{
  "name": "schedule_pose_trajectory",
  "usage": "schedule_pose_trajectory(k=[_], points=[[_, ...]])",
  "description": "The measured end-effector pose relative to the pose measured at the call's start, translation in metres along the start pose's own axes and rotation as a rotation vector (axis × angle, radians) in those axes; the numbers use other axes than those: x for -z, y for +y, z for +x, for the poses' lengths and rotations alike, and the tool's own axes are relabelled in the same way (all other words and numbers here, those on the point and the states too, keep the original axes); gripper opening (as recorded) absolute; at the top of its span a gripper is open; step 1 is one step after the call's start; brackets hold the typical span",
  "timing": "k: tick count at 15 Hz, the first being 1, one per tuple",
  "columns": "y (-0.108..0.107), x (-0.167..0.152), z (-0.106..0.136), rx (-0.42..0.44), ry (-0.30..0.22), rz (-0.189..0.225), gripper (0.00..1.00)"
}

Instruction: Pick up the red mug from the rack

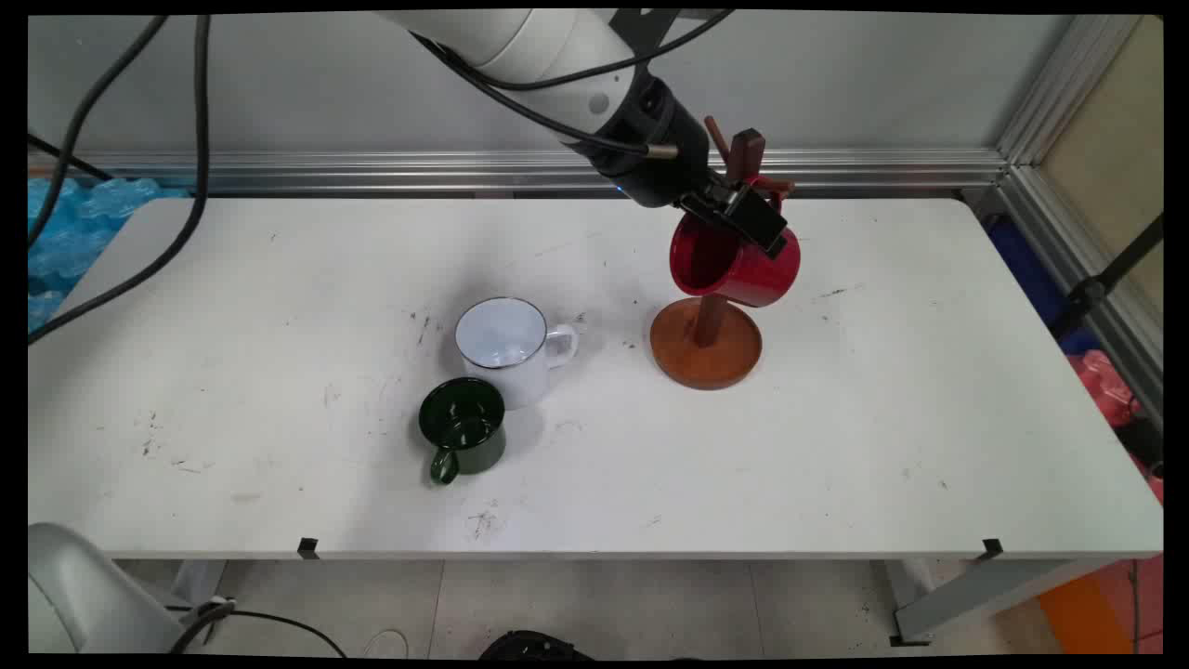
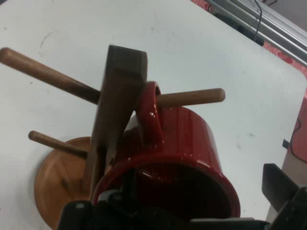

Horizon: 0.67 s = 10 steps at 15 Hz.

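I will grab the mug by its rim (image 2: 233, 197) with my gripper next, which leaves the red mug's handle (image 2: 149, 115) free to slide off the wooden peg.
A red mug (image 1: 748, 269) (image 2: 187, 139) hangs tilted on a wooden mug tree (image 1: 706, 358) (image 2: 120, 96), mouth toward the camera. In the hand view its handle (image 2: 149, 110) is looped over a light wooden peg (image 2: 192, 97) beside the dark post. My gripper (image 1: 743, 221) (image 2: 192, 194) is right at the mug's rim and stands open. One finger is inside the mouth. The other finger (image 2: 278, 184) is outside the wall with a gap between them. The tree's round base (image 2: 55, 184) rests on the white table (image 1: 279, 279).
A white mug (image 1: 506, 346) with a dark rim stands left of the tree. A dark green mug (image 1: 462, 427) sits just in front of it, touching or nearly so. Other pegs (image 2: 43, 74) stick out of the post. Black cables hang at upper left.
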<state>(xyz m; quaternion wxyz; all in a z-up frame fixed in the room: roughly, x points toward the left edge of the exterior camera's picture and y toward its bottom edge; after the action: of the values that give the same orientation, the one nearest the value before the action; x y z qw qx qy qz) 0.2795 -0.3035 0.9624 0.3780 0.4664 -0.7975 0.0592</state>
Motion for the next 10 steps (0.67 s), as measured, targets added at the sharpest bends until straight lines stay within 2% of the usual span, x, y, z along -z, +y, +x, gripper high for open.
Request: schedule_pose_trajectory(k=[5, 10], points=[[0.0, 0.018, -0.003, -0.067, -0.005, -0.018, 1.0], [0.0, 0.056, -0.014, -0.169, -0.024, -0.059, 1.0]])
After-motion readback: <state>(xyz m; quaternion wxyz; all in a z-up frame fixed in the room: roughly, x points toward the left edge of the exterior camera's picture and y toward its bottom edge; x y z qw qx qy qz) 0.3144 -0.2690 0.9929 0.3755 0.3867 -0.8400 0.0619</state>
